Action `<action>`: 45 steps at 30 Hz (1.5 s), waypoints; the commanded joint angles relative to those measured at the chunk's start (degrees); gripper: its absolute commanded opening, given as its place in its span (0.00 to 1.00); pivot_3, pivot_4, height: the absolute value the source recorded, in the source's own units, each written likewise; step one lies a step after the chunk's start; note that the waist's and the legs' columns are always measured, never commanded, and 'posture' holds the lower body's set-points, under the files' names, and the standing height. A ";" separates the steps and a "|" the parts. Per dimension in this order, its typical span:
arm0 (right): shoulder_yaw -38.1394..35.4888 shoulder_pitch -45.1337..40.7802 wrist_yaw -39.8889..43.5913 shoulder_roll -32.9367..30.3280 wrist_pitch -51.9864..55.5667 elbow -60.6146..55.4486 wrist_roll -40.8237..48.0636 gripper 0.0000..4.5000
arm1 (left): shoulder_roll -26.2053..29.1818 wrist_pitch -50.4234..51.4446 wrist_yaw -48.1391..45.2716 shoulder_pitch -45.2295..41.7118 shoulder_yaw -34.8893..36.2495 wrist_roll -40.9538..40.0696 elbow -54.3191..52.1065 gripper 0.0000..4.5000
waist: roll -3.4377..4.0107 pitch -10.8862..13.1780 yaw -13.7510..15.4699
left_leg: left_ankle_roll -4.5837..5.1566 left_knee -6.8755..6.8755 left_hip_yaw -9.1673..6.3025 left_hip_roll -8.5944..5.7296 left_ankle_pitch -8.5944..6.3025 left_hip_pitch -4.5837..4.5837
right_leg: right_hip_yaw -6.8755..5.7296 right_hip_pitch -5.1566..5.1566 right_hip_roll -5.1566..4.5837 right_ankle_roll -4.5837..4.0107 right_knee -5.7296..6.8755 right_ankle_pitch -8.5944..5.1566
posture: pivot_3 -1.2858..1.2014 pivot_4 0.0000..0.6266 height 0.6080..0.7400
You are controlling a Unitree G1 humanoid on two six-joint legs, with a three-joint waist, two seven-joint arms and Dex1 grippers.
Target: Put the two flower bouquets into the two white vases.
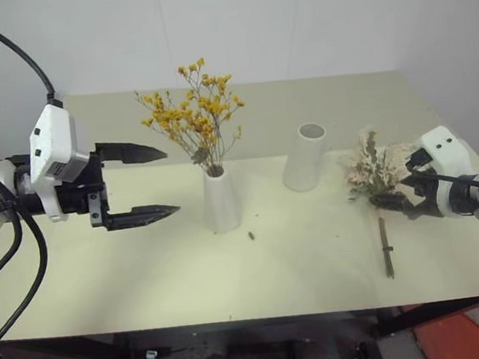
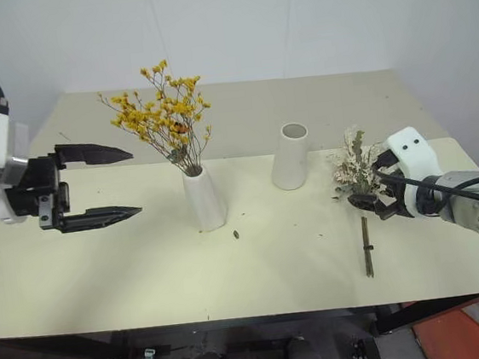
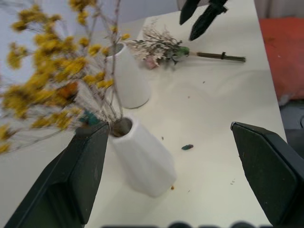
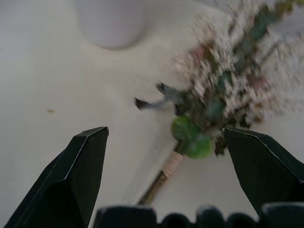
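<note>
The pink rose bouquet needs to stand in the empty vase (image 1: pixel 304 157), so my right gripper should grab the bouquet's wrapped stems next.
The bouquet of tiny yellow-orange flowers (image 1: pixel 195 120) stands upright in the shorter cone-shaped white vase (image 1: pixel 222 200) near the table's middle. To its right stands the taller wide-mouthed white vase (image 1: pixel 306 157), with nothing in it. The bouquet of pink roses, cream sprigs and green leaves (image 1: pixel 370 170) lies flat on the table at the right, its tied stems (image 1: pixel 386 245) pointing toward the front edge. My right gripper (image 2: pixel 369 185) is open just over this bouquet's leafy base, its fingers on either side of it. My left gripper (image 1: pixel 171 181) is open and level, well left of the cone vase, holding nothing.
A small dark scrap (image 1: pixel 251 235) lies on the cream table (image 1: pixel 130 277) just in front of the cone vase. A white wall rises behind the table's far edge. Something orange-red (image 1: pixel 474 335) lies on the floor past the front right corner.
</note>
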 commanded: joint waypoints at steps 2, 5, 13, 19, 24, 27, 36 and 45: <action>1.83 -2.27 -2.76 2.83 1.22 4.36 -3.32 1.00 | -0.87 3.21 3.71 -5.36 -6.30 1.20 -4.38 0.99 | 0.00 0.00 -0.06 | 0.00 0.01 0.01 -0.04 0.00 -0.03 | 0.05 -0.01 -0.02 0.01 -0.02 0.01 | 0.52 0.24 1.00; 2.11 -2.80 -2.95 4.43 0.72 6.50 -4.30 1.00 | -1.99 6.00 6.06 -8.61 -9.26 1.21 -5.67 0.99 | 0.00 0.00 -0.06 | 0.00 0.00 0.00 -0.05 0.00 -0.03 | 0.06 -0.01 -0.02 0.02 0.00 0.01 | 0.52 0.24 1.00; 3.53 -5.61 -2.73 7.93 -0.08 12.80 -7.26 0.96 | -3.64 10.88 8.98 -12.21 -12.42 0.27 -8.14 1.00 | 0.00 0.00 -0.40 | 0.00 0.00 -0.01 -0.02 0.00 0.00 | 0.07 -0.02 0.04 0.04 0.02 0.00 | 0.52 0.24 1.00; 4.97 -6.54 -1.43 9.22 -0.30 15.32 -8.47 0.57 | -3.62 11.92 8.67 -11.94 -11.55 -0.75 -8.63 1.00 | 0.01 0.00 -0.39 | 0.00 0.00 -0.01 -0.03 0.00 -0.01 | 0.08 -0.02 0.03 0.04 0.01 0.01 | 0.52 0.24 1.00; 5.19 -7.59 -1.51 10.70 -0.29 17.20 -9.50 0.18 | -3.30 12.19 6.60 -17.80 -8.18 -3.33 -3.53 1.00 | 0.01 0.00 -0.34 | 0.00 0.01 -0.02 -0.03 0.00 -0.02 | 0.07 -0.02 0.04 0.04 0.02 0.01 | 0.52 0.24 1.00; 5.24 -7.76 -1.73 11.44 -0.30 17.96 -10.11 0.05 | -1.05 9.08 2.71 -25.68 -7.95 -1.26 4.43 1.00 | 0.01 0.00 -0.40 | 0.01 0.03 -0.02 -0.03 0.00 -0.04 | 0.05 -0.03 0.04 0.04 0.01 0.01 | 0.52 0.24 1.00; -2.26 -8.06 -6.95 14.04 -2.25 15.79 -11.64 0.05 | -2.01 -10.42 -15.78 -51.10 -16.26 15.16 48.72 1.00 | 0.21 -0.10 -0.31 | 0.04 0.01 0.02 -0.07 0.02 0.03 | 0.06 -0.01 0.03 0.06 0.05 -0.01 | 0.52 0.24 1.00; -10.20 -8.92 -15.85 20.85 -30.05 8.19 -17.11 0.05 | -5.30 -31.77 -20.89 -59.27 -23.98 31.03 82.03 1.00 | 0.24 -0.08 -0.57 | 0.05 -0.02 0.03 -0.06 0.02 -0.20 | 0.07 -0.23 0.02 0.09 0.07 -0.03 | 0.52 0.24 1.00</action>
